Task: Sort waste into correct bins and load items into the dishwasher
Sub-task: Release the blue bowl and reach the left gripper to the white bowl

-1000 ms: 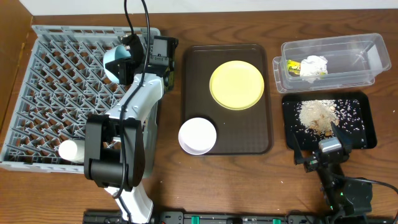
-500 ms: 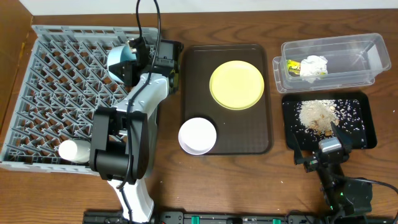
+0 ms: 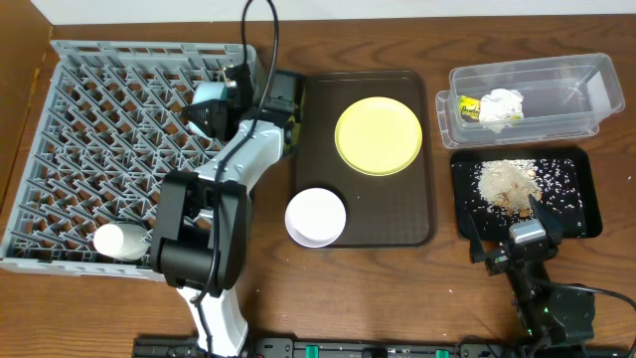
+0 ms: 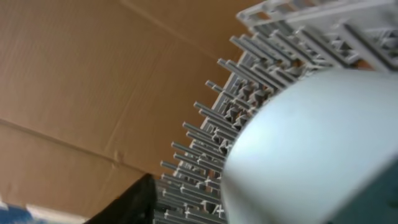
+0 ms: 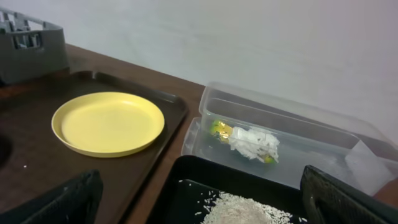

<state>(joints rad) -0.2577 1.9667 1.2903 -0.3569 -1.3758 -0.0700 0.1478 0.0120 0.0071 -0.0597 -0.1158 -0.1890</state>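
I should next use my left gripper to grab the rack-facing rim of the pinkish-white bowl (image 3: 316,217), so the bowl's body stays free to load sideways among the dishwasher pegs.
The light blue bowl (image 3: 207,100) lies on its side among the pegs at the far right of the grey dishwasher rack (image 3: 89,149). My left gripper (image 3: 223,103) is right at it. In the left wrist view the bowl (image 4: 311,143) fills the right side. One black finger (image 4: 134,202) stands apart from it, with rack pegs (image 4: 249,62) showing in the gap, so the jaws are open. The yellow plate (image 3: 379,135) and the pinkish-white bowl (image 3: 316,217) sit on the brown tray. The wrapper (image 3: 467,105) and tissue (image 3: 502,106) lie in the clear tub (image 3: 576,80). My right gripper (image 3: 512,227) is open over the black tray (image 3: 576,189).
The brown serving tray (image 3: 363,234) lies between the rack and the bins. A beige crumb heap (image 3: 507,184) sits on the black tray. A white cup-like object (image 3: 114,241) lies by the middle of the rack's near edge. A cardboard wall (image 4: 93,93) stands to the left of the rack.
My left arm moved right along the rack's far side with the blue bowl. Its jaws are still right at the bowl. The right arm has not moved.
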